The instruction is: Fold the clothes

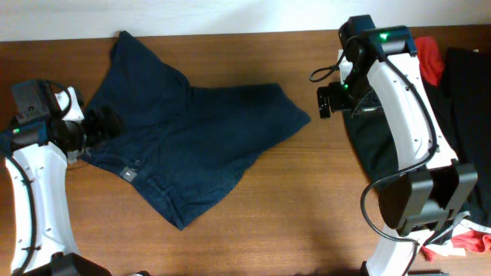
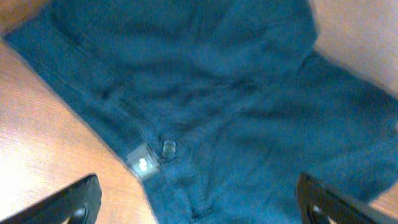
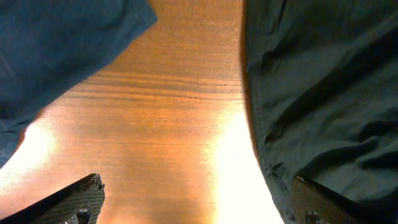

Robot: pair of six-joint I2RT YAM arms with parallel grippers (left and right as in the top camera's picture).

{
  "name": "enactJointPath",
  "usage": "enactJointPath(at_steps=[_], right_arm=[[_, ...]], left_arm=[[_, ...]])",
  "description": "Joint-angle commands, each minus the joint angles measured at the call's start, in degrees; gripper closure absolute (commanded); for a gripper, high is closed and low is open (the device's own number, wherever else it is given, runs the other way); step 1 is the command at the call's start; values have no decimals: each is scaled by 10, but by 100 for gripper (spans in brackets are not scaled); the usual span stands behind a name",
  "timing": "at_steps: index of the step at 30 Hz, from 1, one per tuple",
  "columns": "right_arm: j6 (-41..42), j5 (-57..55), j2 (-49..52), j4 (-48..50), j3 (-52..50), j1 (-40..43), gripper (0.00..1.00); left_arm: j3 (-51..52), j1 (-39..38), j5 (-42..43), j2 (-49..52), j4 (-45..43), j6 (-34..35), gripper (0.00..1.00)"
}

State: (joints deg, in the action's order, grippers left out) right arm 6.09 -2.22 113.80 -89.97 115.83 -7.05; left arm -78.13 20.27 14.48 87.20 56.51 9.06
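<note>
Next, my left gripper picks up the navy-blue shorts (image 1: 192,134) by the waistband near the button, which leaves the legs free to fold.
The navy-blue shorts (image 1: 192,134) lie spread flat on the wooden table (image 1: 291,215), waistband toward the left front with a small button (image 1: 136,163). My left gripper (image 1: 103,123) is open and empty, just above the waistband's left edge; in the left wrist view its fingers (image 2: 199,205) straddle the waistband, with the button (image 2: 168,148) and a label between them. My right gripper (image 1: 326,101) is open and empty above bare table between the shorts' right tip (image 3: 56,43) and a dark garment (image 3: 323,93).
A pile of black (image 1: 460,115) and dark green (image 1: 376,138) garments covers the table's right side, under the right arm. Red cloth shows at the back right (image 1: 431,61) and the front right (image 1: 469,242). A white wall runs along the back.
</note>
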Motion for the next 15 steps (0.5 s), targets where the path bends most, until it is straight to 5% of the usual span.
enactJointPath(at_steps=[1,10,15], right_arm=[[4,17,3,12,-28,-1,1],[5,244,4,292,-261,-1,1],[110,248,4,491,-385,-1,1]], left_arm=[[5,-25,4,3,65,-10,1],[188,-183,48,3,-26,22,1],[241,-233,48,3,-77,23,1]])
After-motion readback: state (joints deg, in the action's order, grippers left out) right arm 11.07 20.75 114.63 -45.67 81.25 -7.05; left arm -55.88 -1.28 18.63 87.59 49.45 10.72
